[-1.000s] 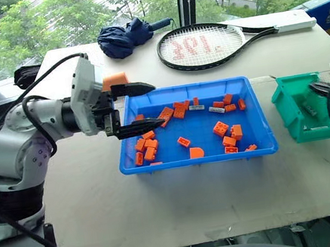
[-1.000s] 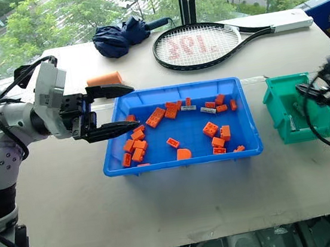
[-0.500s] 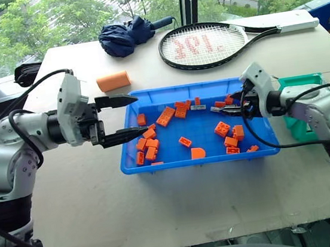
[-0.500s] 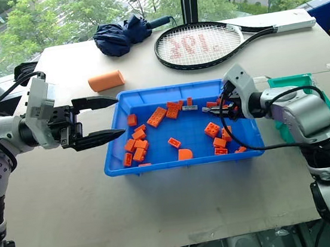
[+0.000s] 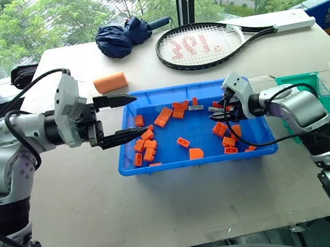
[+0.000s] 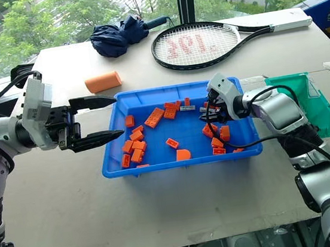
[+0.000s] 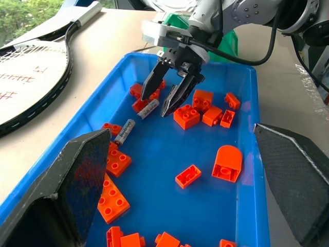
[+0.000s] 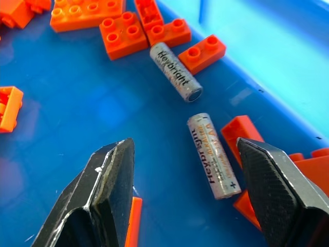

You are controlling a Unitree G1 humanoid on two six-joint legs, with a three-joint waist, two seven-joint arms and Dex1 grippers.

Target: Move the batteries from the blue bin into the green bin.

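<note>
I should close my right gripper on the silver battery, because its fingers are next to the battery.
The blue bin (image 5: 194, 161) sits mid-table, holding orange bricks and two silver batteries. One battery (image 8: 213, 156) lies just under my open right gripper (image 8: 183, 146), slightly towards one finger. The other battery (image 8: 176, 78) lies a little beyond it. From the head, my right gripper (image 5: 215, 112) dips into the bin's right part and holds nothing. My left gripper (image 5: 141, 113) hovers open and empty at the bin's left rim, pointing across it. The green bin (image 5: 326, 100) stands to the right of the blue bin, partly hidden behind my right arm.
Several orange bricks (image 5: 147, 150) lie scattered in the blue bin. An orange cylinder (image 5: 110, 82) lies on the table behind the bin's left corner. A tennis racket (image 5: 203, 45) and a folded dark umbrella (image 5: 121, 37) lie at the back.
My right arm has swung left from the green bin and come down into the blue bin over a battery. My left gripper has drawn back slightly to the bin's left rim.
</note>
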